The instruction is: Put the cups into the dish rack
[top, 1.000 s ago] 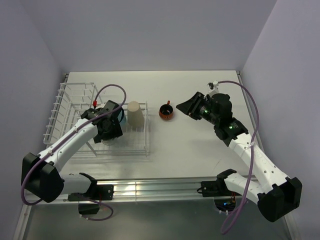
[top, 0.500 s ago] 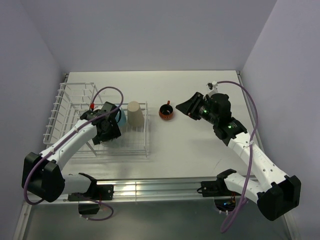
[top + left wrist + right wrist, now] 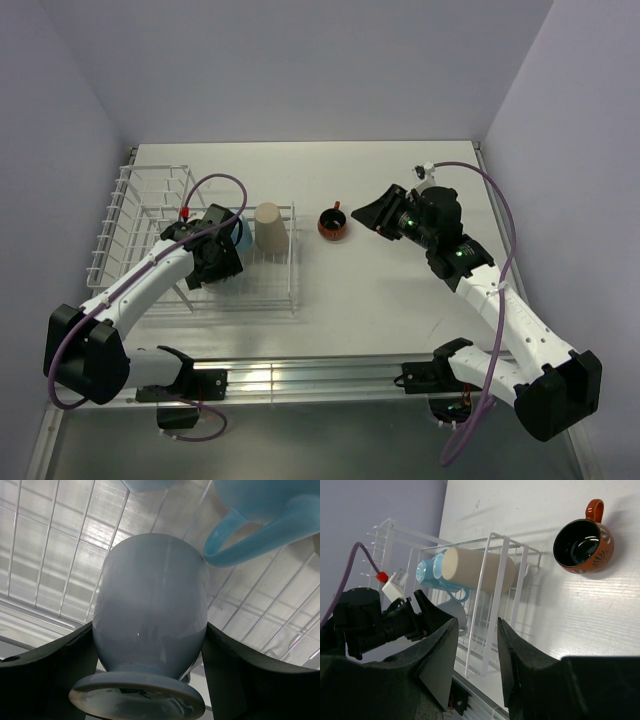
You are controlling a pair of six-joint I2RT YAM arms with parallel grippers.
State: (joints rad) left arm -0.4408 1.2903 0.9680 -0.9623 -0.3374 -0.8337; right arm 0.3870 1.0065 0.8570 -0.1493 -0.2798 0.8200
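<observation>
I should open my left gripper: the rack's wires spread below the pale blue cup beside the light blue cup's handle, so it would end in the rack.
The white wire dish rack [image 3: 130, 215] stands at the left of the table. Inside it my left gripper [image 3: 215, 260] is shut on a pale blue cup [image 3: 150, 610], which hangs upside down with its foot toward the camera and a finger pressed on each side. Just beyond it sits a light blue cup [image 3: 260, 525] with its handle showing. A cream cup [image 3: 268, 227] stands upside down at the rack's right end. A red-orange cup [image 3: 333, 224] stands upright on the table, right of the rack. My right gripper [image 3: 372, 217] hovers open and empty to that cup's right.
The rack's raised wire end [image 3: 495, 605] rises between the red-orange cup [image 3: 582, 545] and the cups inside. Purple walls close in the table at the back and sides. A metal rail [image 3: 300, 378] runs along the near edge between the arm bases.
My left gripper has shifted slightly farther into the rack with the pale blue cup. The right arm and the other cups have not moved.
</observation>
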